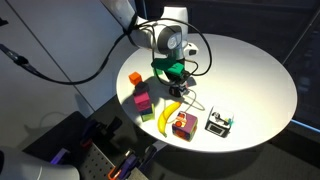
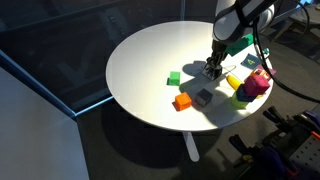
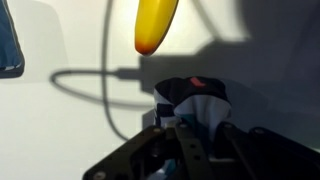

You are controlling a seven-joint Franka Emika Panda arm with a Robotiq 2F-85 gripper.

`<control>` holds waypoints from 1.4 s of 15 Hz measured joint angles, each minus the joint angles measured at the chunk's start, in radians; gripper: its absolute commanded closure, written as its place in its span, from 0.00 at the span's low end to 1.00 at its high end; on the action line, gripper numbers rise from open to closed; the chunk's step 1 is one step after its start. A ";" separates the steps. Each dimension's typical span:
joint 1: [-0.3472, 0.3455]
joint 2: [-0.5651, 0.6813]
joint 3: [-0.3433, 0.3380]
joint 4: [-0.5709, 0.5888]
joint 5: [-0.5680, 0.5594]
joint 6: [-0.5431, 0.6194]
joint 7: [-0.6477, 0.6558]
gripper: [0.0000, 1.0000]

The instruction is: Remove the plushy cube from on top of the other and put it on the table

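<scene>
I should open my gripper, because the plushy cube's lower edge (image 1: 178, 94), below my fingers, touches the white table, and the cube would stay standing if let go.
My gripper (image 1: 175, 62) is shut on the plushy cube (image 1: 178, 71), whose teal-green face shows below the fingers. In the wrist view the fingers (image 3: 197, 127) sit on either side of the cube (image 3: 196, 104), which shows white, black and a red patch. The cube is low, at or just above the table (image 1: 250, 70). In an exterior view the gripper (image 2: 214, 66) is down near the tabletop (image 2: 150, 60). The other cube (image 1: 183, 125), with magenta top and yellow edges, stands apart near the table's front edge, with nothing on it.
A banana (image 1: 170, 112) lies between the gripper and the other cube; its tip shows in the wrist view (image 3: 155, 25). Stacked magenta blocks (image 1: 142, 100), a small green block (image 2: 174, 77) and a white-black cube (image 1: 220, 122) also stand on the table. A thin cable (image 3: 105, 80) hangs nearby.
</scene>
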 measured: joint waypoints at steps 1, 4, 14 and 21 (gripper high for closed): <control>0.000 0.006 0.000 0.002 -0.002 0.000 0.000 0.54; 0.001 0.006 0.000 0.005 -0.007 -0.002 -0.001 0.32; 0.001 -0.002 -0.007 0.005 -0.010 -0.007 -0.001 0.00; -0.007 -0.125 -0.007 -0.009 -0.009 -0.078 -0.009 0.00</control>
